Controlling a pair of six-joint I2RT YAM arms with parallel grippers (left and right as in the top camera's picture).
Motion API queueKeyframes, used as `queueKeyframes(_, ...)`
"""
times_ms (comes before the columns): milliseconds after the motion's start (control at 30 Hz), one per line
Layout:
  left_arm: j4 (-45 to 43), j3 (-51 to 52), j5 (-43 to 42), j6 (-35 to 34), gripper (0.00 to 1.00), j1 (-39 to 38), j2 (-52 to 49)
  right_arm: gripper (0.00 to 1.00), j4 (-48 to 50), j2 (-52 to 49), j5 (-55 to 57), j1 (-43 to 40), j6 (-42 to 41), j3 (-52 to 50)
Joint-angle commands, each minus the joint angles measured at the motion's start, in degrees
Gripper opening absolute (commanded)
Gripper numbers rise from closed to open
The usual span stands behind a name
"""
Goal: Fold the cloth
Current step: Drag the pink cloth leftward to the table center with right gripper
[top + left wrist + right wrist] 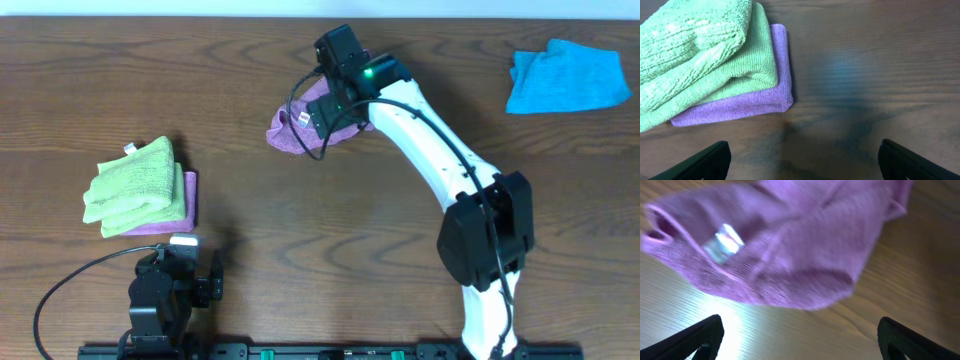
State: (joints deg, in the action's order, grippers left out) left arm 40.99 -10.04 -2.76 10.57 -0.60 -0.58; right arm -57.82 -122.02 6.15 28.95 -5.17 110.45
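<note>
The purple cloth's near corner, away from the tag, is the part my right gripper should grab to spread the cloth.
The cloth (pixel 288 130) is a purple-magenta terry cloth lying crumpled on the wooden table, back of centre. Its small white tag (pixel 300 118) shows towards the left end. In the right wrist view the cloth (pixel 790 245) fills the upper frame, blurred, with the tag (pixel 722 241) at left. My right gripper (pixel 322 122) hovers at the cloth's right edge. Seen from the wrist, the right gripper (pixel 800 340) is open, with bare table between its fingers and the cloth just ahead of them. My left gripper (pixel 190 262) rests near the front left, open (pixel 802 160) and holding nothing.
A folded lime-green cloth (pixel 135 185) lies on top of a folded purple cloth (pixel 185 205) at the left, just ahead of the left gripper. These same green (pixel 695 55) and purple (pixel 760 100) cloths show in the left wrist view. A bright blue cloth (pixel 565 78) lies at the back right.
</note>
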Motion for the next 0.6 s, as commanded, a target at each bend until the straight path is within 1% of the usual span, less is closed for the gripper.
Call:
queueKeyframes(0, 1.01, 0.79, 0.39, 0.61, 0.95, -0.17, 0.37, 0.97, -2.05, -0.13, 0.52, -2.58, 1.62, -0.33)
queueKeyframes(67, 1.01, 0.79, 0.39, 0.61, 0.95, -0.17, 0.37, 0.95, -2.43, -0.13, -2.34, -4.20, 1.53, -1.09)
queueKeyframes(133, 1.01, 0.79, 0.39, 0.61, 0.95, -0.17, 0.37, 0.94, -1.49, -0.13, -4.46, -6.34, -0.37, -2.62)
queueKeyframes(233, 1.01, 0.79, 0.39, 0.61, 0.95, -0.17, 0.37, 0.94, 2.10, -0.13, -11.56, -10.38, -3.26, -6.45)
queueKeyframes(400, 1.01, 0.79, 0.39, 0.61, 0.95, -0.17, 0.37, 0.93, 13.22, -0.13, -25.53, -14.67, -9.31, -13.90)
queueKeyframes(500, 1.01, 0.79, 0.39, 0.61, 0.95, -0.17, 0.37, 0.91, 18.67, -0.13, -28.74, -15.87, -13.16, -17.57)
queueKeyframes(567, 1.01, 0.79, 0.39, 0.61, 0.95, -0.17, 0.37, 0.89, 20.37, -0.13, -29.40, -16.28, -14.53, -19.06)
